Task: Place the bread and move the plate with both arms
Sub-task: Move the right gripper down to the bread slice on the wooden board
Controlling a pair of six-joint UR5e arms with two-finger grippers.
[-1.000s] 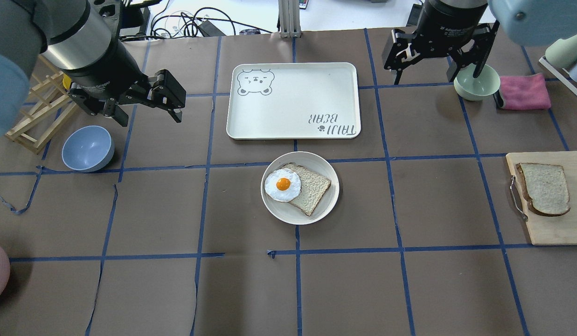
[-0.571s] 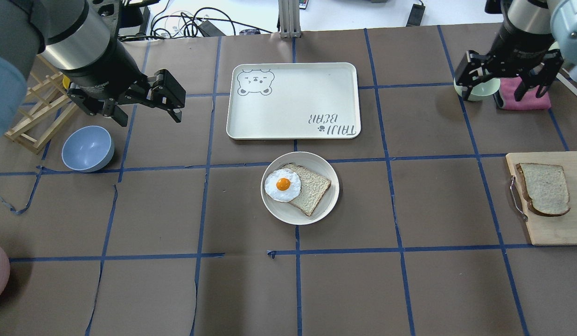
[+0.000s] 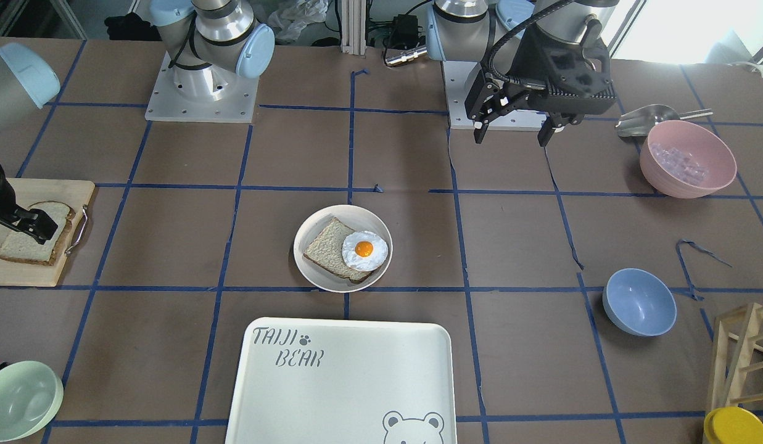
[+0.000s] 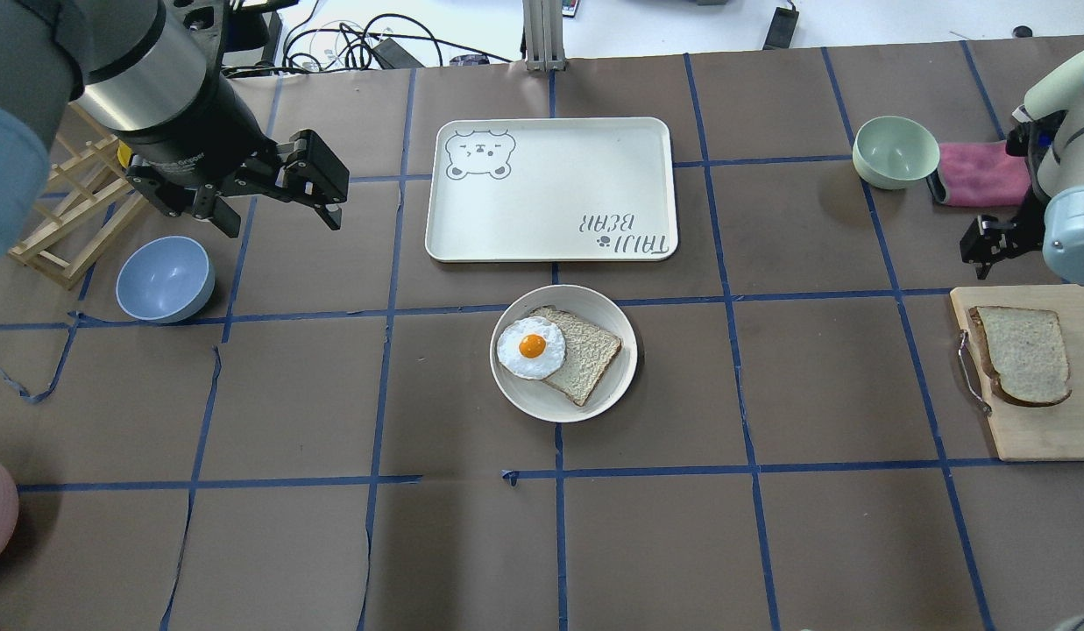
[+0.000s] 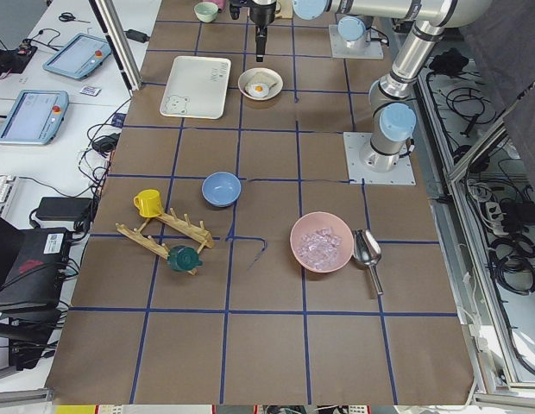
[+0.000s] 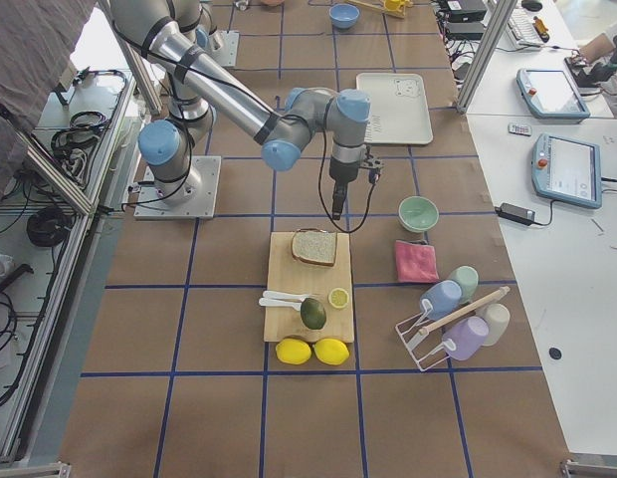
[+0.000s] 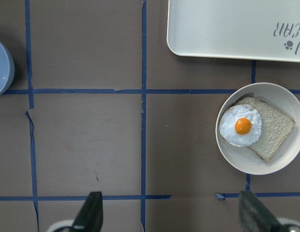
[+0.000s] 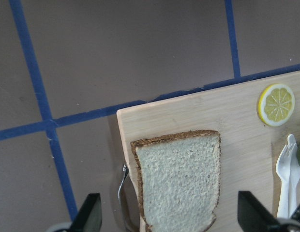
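Note:
My right gripper should next grab the bread by its crusted edge to lay it on the plate.
The bread lies flat on a wooden cutting board at the right edge; it also shows in the right wrist view. My right gripper is open and empty, hovering above the board's far end with the bread between its fingers' line, not touching; in the exterior right view it points straight down. The cream plate sits mid-table holding a squarer slice with a fried egg on it. My left gripper is open and empty, high at the back left, far from the plate.
The white "TAIJI BEAR" tray lies just behind the plate. A green bowl and pink cloth sit back right. A blue bowl and wooden rack sit left. A lemon slice and white fork share the board.
My right gripper has moved from above the green bowl at the back to the right and nearer, now over the cutting board's far end. The left arm has not moved.

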